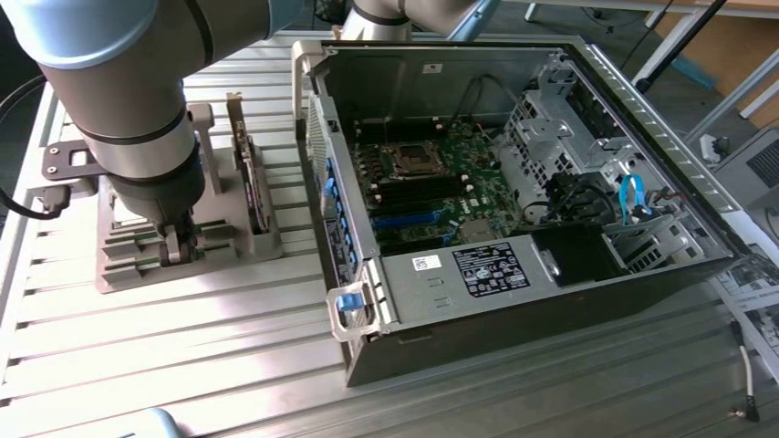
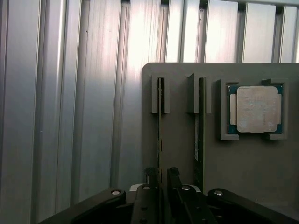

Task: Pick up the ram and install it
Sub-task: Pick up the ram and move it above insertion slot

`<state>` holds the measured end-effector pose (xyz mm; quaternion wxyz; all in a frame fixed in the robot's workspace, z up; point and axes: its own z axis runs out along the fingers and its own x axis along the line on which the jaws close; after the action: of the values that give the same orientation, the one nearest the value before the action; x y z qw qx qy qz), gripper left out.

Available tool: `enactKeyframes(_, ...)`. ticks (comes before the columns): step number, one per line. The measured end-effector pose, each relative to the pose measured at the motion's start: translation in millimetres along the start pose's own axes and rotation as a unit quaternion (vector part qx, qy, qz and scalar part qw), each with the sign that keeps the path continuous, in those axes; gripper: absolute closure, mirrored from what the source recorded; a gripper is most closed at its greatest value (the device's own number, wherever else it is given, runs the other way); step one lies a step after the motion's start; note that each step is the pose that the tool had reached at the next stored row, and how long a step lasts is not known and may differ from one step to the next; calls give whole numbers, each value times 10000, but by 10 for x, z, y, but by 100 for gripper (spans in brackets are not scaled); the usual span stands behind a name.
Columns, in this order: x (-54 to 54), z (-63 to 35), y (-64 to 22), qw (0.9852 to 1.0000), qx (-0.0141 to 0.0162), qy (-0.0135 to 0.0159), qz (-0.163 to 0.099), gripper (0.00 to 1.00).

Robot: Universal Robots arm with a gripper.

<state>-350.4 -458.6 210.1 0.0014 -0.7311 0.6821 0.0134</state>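
Note:
I should next pinch the ram with my gripper by its bare part between the posts, because the holder's slot posts wrap the ends of the ram (image 2: 160, 121).
The ram (image 2: 160, 121) is a thin green stick standing on edge in a slot of the grey holder (image 2: 252, 168). A second stick like it (image 2: 198, 135) stands in the neighbouring slot. My gripper (image 2: 161, 179) straddles the near end of the first stick, one finger on each side with a slim gap, open. In the exterior view the gripper (image 1: 179, 248) is down at the grey holder (image 1: 134, 274), at the exterior view's left of the open computer case (image 1: 365, 301). The motherboard (image 1: 426, 182) lies inside the case.
A square silver processor chip (image 2: 254, 109) sits in its own pocket of the holder. A dark expansion card (image 1: 250, 178) stands upright at the holder's right side. Everything rests on a ribbed aluminium table (image 1: 182, 365). Cables and drive bays (image 1: 608, 201) fill the case's far side.

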Motion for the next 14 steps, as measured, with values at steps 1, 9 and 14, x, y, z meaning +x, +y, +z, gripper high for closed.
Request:
enactKeyframes(1, 0, 0, 0, 10000, 0, 0, 0, 78)
enactKeyframes(9, -1, -1, 0, 10000, 0, 1, 0, 87)
enactKeyframes(14, -2, -1, 0, 10000, 0, 0, 0, 88)
